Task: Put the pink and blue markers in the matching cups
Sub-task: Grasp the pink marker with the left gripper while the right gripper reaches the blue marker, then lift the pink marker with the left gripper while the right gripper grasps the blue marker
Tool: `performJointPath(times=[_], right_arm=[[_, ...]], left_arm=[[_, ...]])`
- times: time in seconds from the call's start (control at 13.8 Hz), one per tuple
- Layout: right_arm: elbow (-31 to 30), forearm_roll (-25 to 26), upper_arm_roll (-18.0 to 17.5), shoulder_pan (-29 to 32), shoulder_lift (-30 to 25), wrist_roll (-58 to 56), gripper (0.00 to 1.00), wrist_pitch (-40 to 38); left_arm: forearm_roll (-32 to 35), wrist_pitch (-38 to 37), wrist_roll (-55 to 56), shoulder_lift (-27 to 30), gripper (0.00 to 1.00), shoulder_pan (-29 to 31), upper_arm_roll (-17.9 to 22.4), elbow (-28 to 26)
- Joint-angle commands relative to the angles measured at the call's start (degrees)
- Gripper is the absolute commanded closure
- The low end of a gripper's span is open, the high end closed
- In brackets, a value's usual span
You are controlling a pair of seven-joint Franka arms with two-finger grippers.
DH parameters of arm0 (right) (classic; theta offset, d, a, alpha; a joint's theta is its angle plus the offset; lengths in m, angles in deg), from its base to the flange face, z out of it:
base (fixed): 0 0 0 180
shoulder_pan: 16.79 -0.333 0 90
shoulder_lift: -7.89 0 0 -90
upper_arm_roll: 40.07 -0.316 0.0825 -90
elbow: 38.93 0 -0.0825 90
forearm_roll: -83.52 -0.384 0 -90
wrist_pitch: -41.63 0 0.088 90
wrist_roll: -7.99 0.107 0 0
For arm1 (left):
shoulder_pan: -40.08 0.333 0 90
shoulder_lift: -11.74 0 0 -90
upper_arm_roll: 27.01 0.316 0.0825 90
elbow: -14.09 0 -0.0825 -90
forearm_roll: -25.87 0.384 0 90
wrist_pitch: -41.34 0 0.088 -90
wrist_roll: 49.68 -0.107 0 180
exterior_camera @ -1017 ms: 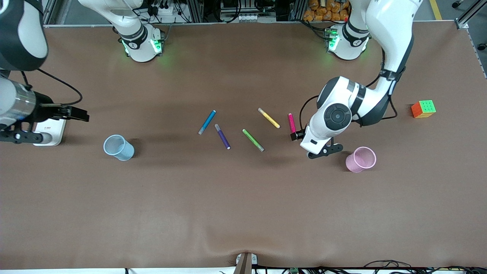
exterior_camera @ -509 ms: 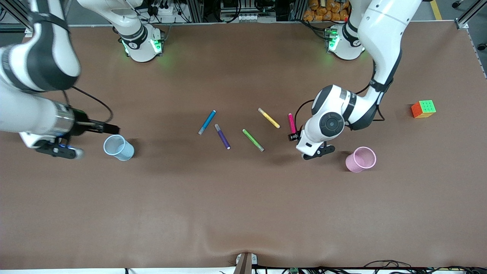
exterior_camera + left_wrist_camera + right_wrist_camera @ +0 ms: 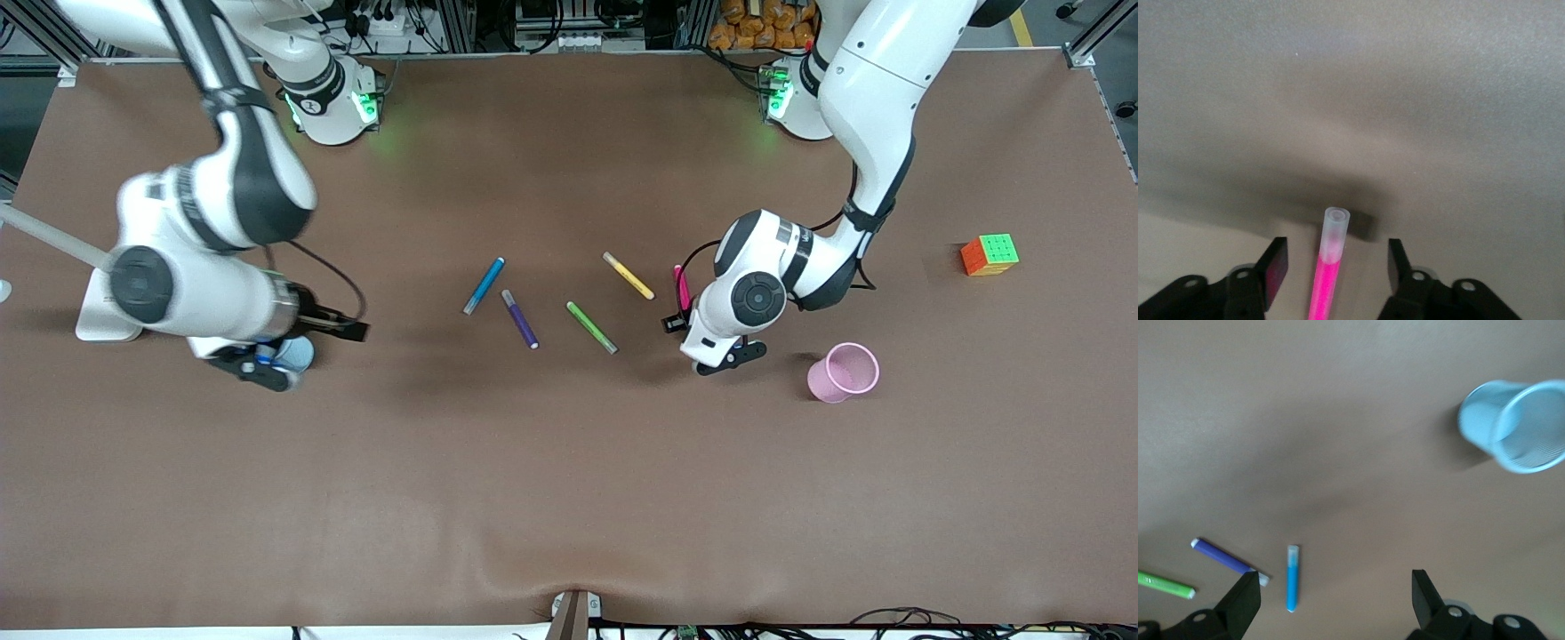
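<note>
My right gripper grabs the marker by its pale end with the cap point(image 3: 1293, 553) next, to place the blue marker in the blue cup point(image 3: 1517, 427).
The pink marker point(image 3: 682, 286) lies on the table, and its paler end shows between my left gripper's fingers in the left wrist view point(image 3: 1328, 267). My left gripper point(image 3: 677, 318) point(image 3: 1336, 260) is open, low over the marker, one finger on each side and clear of it. The pink cup point(image 3: 843, 372) stands nearer the front camera, toward the left arm's end. The blue marker point(image 3: 484, 285) point(image 3: 1292, 578) lies mid-table. My right gripper point(image 3: 351, 331) point(image 3: 1335, 597) is open and empty, beside the blue cup point(image 3: 298, 353) point(image 3: 1515, 423), which the arm mostly hides in the front view.
A purple pen point(image 3: 520, 319) point(image 3: 1221, 555), a green pen point(image 3: 592, 327) point(image 3: 1165, 584) and a yellow pen point(image 3: 629, 276) lie between the two markers. A colour cube point(image 3: 989, 254) sits toward the left arm's end. A white block point(image 3: 107, 311) sits at the right arm's end.
The right arm swung in from the table's end toward the middle and now covers the blue cup. The left gripper shifted slightly across the pink marker toward the pens.
</note>
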Motion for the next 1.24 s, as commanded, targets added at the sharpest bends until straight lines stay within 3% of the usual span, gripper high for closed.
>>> performJointPath(times=[0.0,0.07,0.29,0.44,0.65,1.02,1.16], right_arm=[[-7.7,-0.4,0.4,-4.5,-1.0,7.2,0.00,8.4],[-10.2,-0.4,0.4,-6.5,-0.9,10.1,0.00,11.8],[-11.9,-0.4,0.4,-11.6,3.3,18.3,0.00,18.8],[-12.8,-0.4,0.4,-12.5,6.3,19.2,0.03,22.3],[-14.8,-0.4,0.4,-13.6,7.2,19.2,0.16,25.4],[-14.9,-0.4,0.4,-14.6,9.7,19.3,0.38,27.1],[-15.2,-0.4,0.4,-15.1,10.7,21.2,0.38,28.5]], left_arm=[[-0.8,0.5,0.9,-1.0,0.42,-0.6,0.1,0.1],[-0.8,0.5,0.8,-1.0,0.47,-0.5,0.1,0.1],[-0.8,0.5,0.8,-1.3,0.86,-0.5,0.2,0.1],[-0.8,0.5,0.9,-1.2,1.00,-0.4,0.2,0.1],[-0.8,-0.2,0.9,0.4,1.00,0.4,0.3,0.1],[0.5,-10.2,1.7,11.1,1.00,4.1,0.8,1.5],[4.7,-13.8,1.7,13.3,1.00,5.5,0.8,4.1]])
